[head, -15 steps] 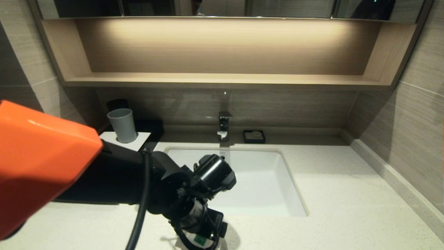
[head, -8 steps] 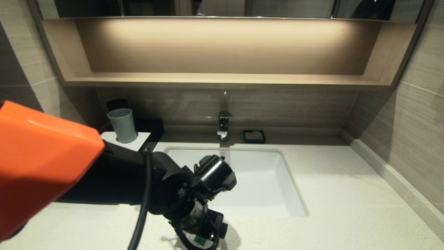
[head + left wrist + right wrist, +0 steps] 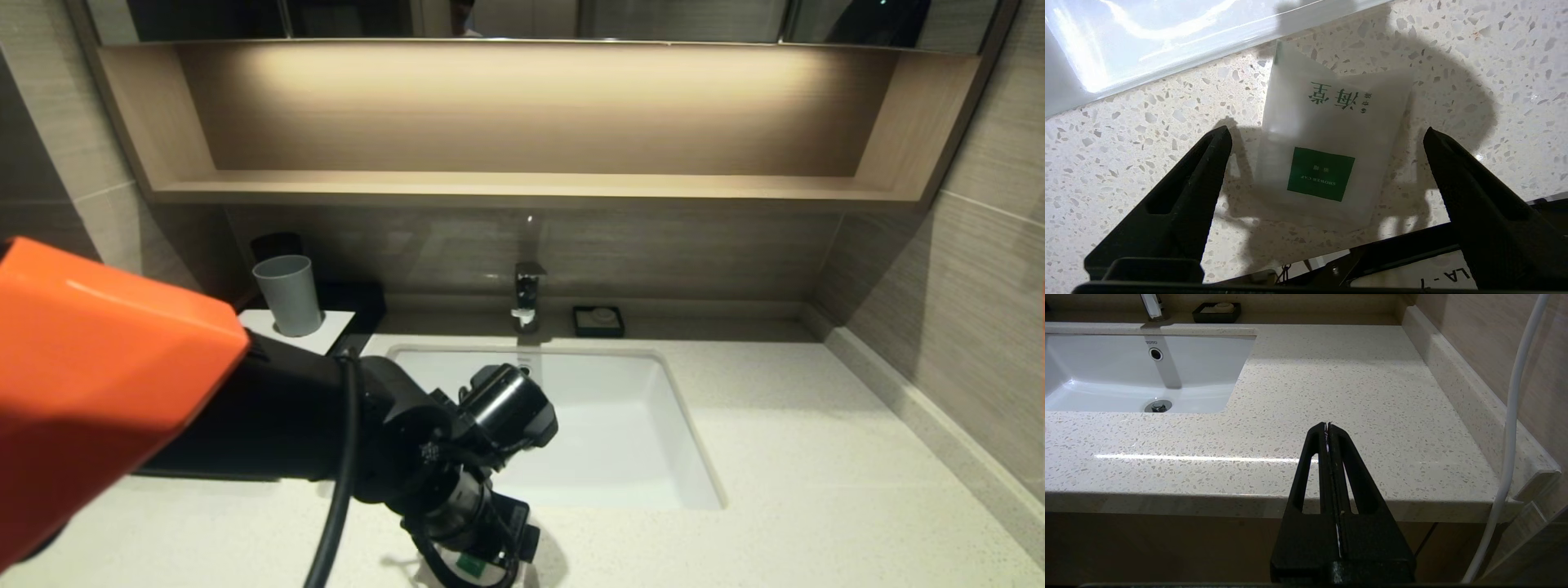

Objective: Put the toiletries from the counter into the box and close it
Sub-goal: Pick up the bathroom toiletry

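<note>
The fingers of my left gripper meet their shadows on the counter beside both edges of the white sachet, so it is time to close on it now.
A small white sachet [image 3: 1327,163] with a green square label lies flat on the speckled counter [image 3: 775,457], on the strip in front of the sink. My left gripper [image 3: 1327,132] hangs just above it, open wide, one black finger on each side and neither touching it. In the head view only the green label of the sachet [image 3: 469,563] peeks out under the left wrist. The box [image 3: 331,335] stands at the back left, mostly hidden behind my left arm. My right gripper [image 3: 1327,425] is shut on nothing, low before the counter's front edge at the right.
The white sink [image 3: 620,425] lies just behind the sachet, and its glossy wall [image 3: 1147,36] shows in the left wrist view. A grey cup [image 3: 287,294] stands on the box. The tap [image 3: 528,294] and a black soap dish [image 3: 598,320] sit at the back wall.
My left wrist has crept slightly to the right over the sachet. Its fingers stay wide open. The sachet has not moved.
</note>
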Tool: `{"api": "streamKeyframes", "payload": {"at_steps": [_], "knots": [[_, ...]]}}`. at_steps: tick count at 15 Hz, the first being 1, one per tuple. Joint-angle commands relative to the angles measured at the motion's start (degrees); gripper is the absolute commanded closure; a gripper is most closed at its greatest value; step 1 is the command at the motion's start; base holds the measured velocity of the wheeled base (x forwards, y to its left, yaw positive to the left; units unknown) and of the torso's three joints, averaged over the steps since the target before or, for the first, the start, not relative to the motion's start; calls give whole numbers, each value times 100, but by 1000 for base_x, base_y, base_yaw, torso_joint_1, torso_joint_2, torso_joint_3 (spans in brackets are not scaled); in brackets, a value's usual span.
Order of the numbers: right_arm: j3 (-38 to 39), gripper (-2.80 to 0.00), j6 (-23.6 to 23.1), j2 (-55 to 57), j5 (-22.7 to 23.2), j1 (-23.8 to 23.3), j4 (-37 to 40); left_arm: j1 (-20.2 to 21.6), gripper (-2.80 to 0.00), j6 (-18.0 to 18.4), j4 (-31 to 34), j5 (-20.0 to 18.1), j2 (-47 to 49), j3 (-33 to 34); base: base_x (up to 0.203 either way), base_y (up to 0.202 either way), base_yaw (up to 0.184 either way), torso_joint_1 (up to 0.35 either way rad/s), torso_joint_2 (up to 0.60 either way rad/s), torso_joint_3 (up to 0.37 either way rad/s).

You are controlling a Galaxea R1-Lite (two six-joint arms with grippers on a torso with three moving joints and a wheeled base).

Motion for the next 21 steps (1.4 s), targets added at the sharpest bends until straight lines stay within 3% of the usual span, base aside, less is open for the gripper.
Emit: {"api": "streamKeyframes", "payload": {"at_steps": [1,10,11,21], "knots": [[9,0,-2,5,0,1,-2,3,-280,-14,19,-18,13,-1,0,0,0,0,0,0],[9,0,-2,5,0,1,2,8,-280,-8,10,-10,82,8,0,0,0,0,0,0],[9,0,-2,3,0,1,-6,8,0,-8,10,-10,85,8,0,0,0,0,0,0],[9,0,7,5,0,1,-6,8,0,-8,28,8,92,8,0,0,0,0,0,0]]}}
